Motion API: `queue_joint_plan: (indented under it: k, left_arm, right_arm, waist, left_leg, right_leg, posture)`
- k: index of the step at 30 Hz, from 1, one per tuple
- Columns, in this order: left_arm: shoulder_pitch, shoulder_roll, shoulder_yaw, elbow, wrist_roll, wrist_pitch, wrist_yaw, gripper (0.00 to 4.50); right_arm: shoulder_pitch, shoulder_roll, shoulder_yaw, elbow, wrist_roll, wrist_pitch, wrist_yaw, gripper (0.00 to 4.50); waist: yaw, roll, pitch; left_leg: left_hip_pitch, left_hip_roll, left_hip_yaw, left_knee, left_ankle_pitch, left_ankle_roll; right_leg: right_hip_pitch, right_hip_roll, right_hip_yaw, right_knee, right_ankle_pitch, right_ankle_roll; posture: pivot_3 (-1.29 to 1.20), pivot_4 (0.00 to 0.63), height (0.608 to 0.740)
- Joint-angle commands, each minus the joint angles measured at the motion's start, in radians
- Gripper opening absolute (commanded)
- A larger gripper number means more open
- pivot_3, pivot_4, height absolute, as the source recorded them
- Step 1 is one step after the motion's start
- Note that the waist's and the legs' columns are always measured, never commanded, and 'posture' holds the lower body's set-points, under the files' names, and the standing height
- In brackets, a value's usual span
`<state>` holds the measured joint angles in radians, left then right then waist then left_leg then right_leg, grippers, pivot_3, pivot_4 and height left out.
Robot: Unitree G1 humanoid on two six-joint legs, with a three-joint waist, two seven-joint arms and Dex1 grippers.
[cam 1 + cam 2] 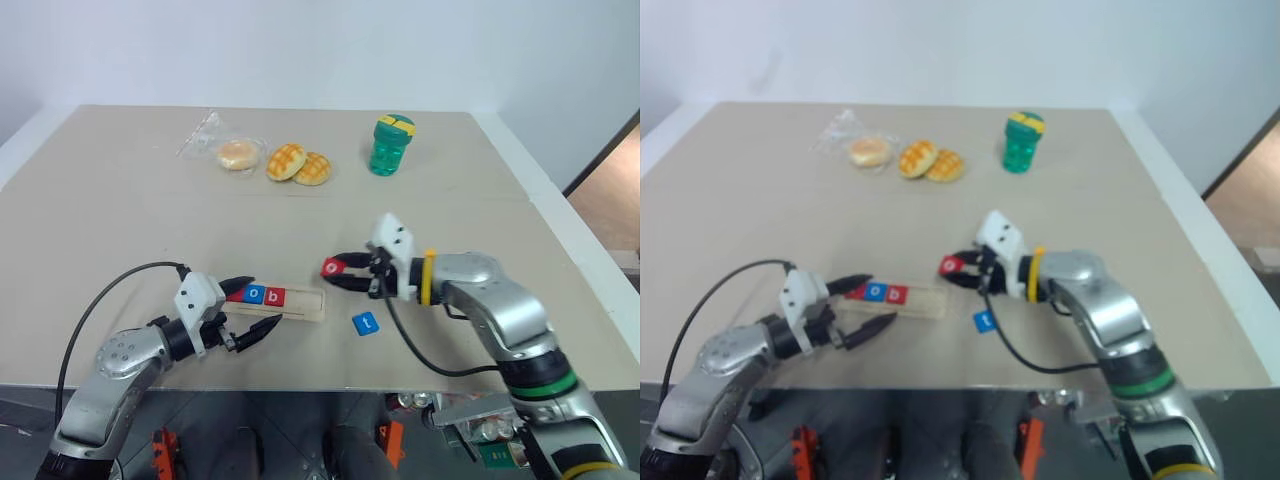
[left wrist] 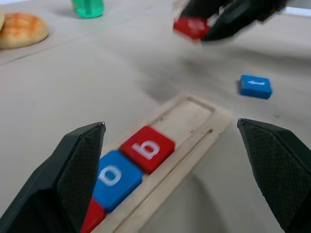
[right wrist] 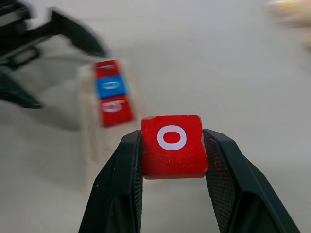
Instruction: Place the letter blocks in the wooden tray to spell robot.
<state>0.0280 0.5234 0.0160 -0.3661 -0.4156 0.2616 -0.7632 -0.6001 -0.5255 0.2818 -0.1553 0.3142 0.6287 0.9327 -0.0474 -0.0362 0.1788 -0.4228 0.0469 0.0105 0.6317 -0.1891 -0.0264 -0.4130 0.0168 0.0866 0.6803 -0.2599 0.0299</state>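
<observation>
My right gripper holds the red "o" block [image 3: 172,144] above and beside the wooden tray. It should move the block about 5 cm across, toward the "b" block in the tray, and lower it about 4 cm before it opens.
The wooden tray [image 1: 300,302] lies near the table's front edge and holds three letter blocks in a row: a red one at its left end [image 2: 92,219], a blue "o" [image 1: 254,294] and a red "b" [image 1: 276,296]. Its right part is bare. My left gripper [image 1: 257,305] stands open around the tray's left end. My right gripper [image 1: 335,272] hangs above the table just right of the tray, shut on a red "o" block [image 3: 172,144]. A blue "t" block [image 1: 365,323] lies loose on the table below it.
At the back of the table sit a bagged bun [image 1: 237,154], two yellow pastries [image 1: 298,164] and a green bottle [image 1: 390,144]. A black cable [image 1: 110,290] loops over the table by my left arm.
</observation>
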Motion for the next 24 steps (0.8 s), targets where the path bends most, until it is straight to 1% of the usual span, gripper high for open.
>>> queue_joint_plan:
  k: [1,6,12,24]
  left_arm:
    - [0.030,-0.010,0.031,-0.044,-0.010,-0.015,0.024,4.50]
    - [0.065,-0.013,0.033,-0.064,-0.011,-0.020,0.036,4.50]
    - [0.074,-0.013,0.034,-0.073,-0.007,-0.019,0.045,4.50]
    - [0.074,-0.007,0.030,-0.083,0.000,-0.021,0.045,4.50]
  right_arm:
    - [-0.070,0.043,0.071,0.069,-0.044,-0.070,0.050,1.20]
    - [-0.110,0.091,0.114,0.152,-0.084,-0.116,0.078,1.20]
    - [-0.128,0.116,0.140,0.207,-0.119,-0.143,0.116,1.20]
    - [-0.133,0.156,0.145,0.300,-0.181,-0.210,0.134,1.20]
  waist:
    - [0.000,0.000,0.000]
    - [0.002,0.000,0.000]
    - [0.000,0.000,0.000]
    - [0.000,0.000,0.000]
  left_leg:
    - [-0.001,0.000,0.000,0.000,0.000,0.000]
    - [-0.003,0.000,-0.002,0.000,-0.001,-0.001]
    - [-0.002,0.000,0.000,0.002,-0.001,-0.001]
    - [-0.002,0.001,0.000,0.002,-0.001,-0.001]
  right_leg:
    - [-0.001,0.000,0.000,0.000,0.000,0.000]
    - [-0.002,-0.002,-0.001,0.000,0.000,0.000]
    - [-0.001,-0.002,-0.002,0.000,0.001,0.000]
    - [-0.002,-0.001,-0.004,0.001,0.002,-0.002]
  posture:
    - [0.00,0.150,0.740]
    - [0.00,0.150,0.740]
    - [0.00,0.150,0.740]
    - [0.00,0.150,0.740]
